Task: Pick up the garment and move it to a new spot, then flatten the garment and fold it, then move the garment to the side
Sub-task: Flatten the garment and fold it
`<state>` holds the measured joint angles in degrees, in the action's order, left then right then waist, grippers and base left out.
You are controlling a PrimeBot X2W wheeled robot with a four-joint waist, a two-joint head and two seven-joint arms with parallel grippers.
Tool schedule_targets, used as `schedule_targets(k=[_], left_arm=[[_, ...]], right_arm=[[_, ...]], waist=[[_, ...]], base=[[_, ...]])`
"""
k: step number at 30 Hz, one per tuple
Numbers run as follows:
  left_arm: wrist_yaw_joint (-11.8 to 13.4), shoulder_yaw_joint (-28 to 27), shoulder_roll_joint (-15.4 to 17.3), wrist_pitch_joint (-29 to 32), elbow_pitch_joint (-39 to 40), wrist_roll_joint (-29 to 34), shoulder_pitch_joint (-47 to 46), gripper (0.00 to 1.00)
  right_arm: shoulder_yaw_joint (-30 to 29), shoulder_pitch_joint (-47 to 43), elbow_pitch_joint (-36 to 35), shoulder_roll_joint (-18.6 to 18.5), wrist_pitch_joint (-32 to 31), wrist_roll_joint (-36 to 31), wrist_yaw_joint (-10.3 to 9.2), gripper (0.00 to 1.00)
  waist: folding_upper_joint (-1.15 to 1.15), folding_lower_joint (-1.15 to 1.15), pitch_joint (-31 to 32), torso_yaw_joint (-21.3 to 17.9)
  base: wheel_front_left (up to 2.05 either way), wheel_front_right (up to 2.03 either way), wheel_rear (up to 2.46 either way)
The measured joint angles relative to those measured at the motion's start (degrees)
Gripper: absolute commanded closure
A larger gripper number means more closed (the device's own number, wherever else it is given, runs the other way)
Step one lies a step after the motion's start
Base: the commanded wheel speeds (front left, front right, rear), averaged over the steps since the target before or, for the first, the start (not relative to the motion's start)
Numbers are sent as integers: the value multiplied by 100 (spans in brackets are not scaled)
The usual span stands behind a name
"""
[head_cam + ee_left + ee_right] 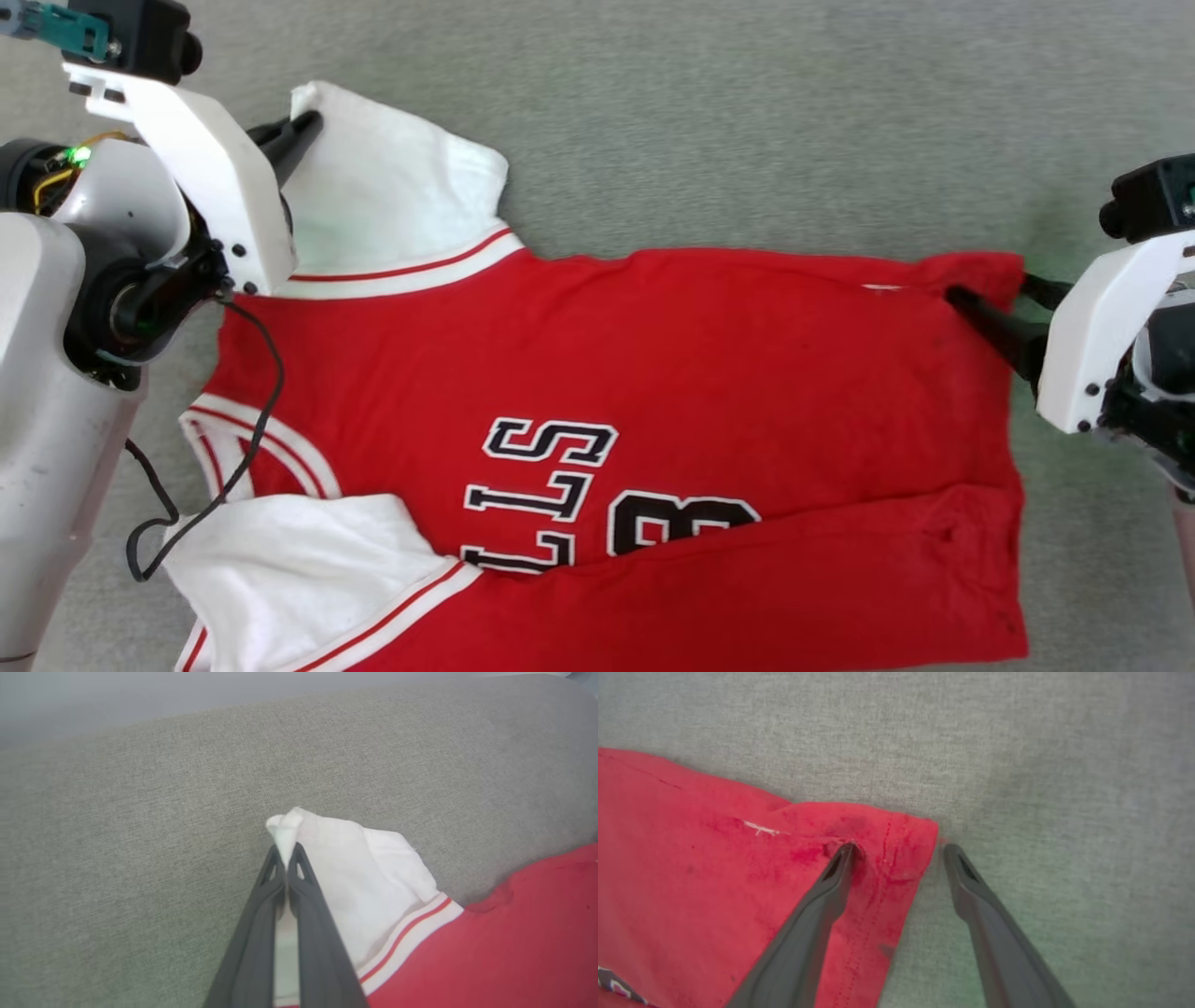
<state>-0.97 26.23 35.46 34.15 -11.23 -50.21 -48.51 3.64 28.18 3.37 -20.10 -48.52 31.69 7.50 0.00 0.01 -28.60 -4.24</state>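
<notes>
My right gripper grips the red jersey (695,370) by its hem corner (986,274) next, to flatten and fold it.
The garment (653,373), a red jersey with white sleeves and black lettering, lies spread sideways on grey fabric, its near edge folded over the lettering. My left gripper (313,121) is shut on the tip of the far white sleeve (345,872); in the left wrist view a pinch of white cloth pokes out past the left gripper (286,851). My right gripper (990,294) is open at the far hem corner (901,849): one finger hovers over the red cloth, the other over the grey surface beside it.
The grey upholstered surface (747,112) stretches beyond the jersey and to its right. In the left wrist view the surface's far edge (299,704) curves away. A black cable (252,411) hangs from my left wrist across the collar area.
</notes>
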Motion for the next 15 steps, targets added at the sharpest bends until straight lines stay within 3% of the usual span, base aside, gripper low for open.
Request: schedule_targets(k=[6, 7, 8, 9, 15], left_arm=[[8, 51, -41, -65, 194, 30, 1, 100], [13, 51, -45, -85, 210, 29, 10, 100], [24, 47, -43, -89, 216, 21, 18, 100], [29, 44, -40, -91, 216, 19, 25, 100], [55, -59, -20, -311, 182, -36, 218, 100]], right_arm=[[-22, 186, 178, -9, -673, -51, 0, 0], [-23, 231, 226, -19, -776, -41, 0, 54], [7, 252, 234, -48, -821, -41, 0, 84], [30, 261, 238, -71, -824, -37, 0, 100], [209, 318, 248, -154, -432, -119, 0, 100]], waist=[[0, 0, -163, 211], [0, -1, -176, 231], [0, -1, -184, 248], [0, -1, -186, 262], [0, 0, -45, 286]], base=[[0, 0, 0], [0, 0, 0], [0, 0, 0], [0, 0, 0], [0, 0, 0]])
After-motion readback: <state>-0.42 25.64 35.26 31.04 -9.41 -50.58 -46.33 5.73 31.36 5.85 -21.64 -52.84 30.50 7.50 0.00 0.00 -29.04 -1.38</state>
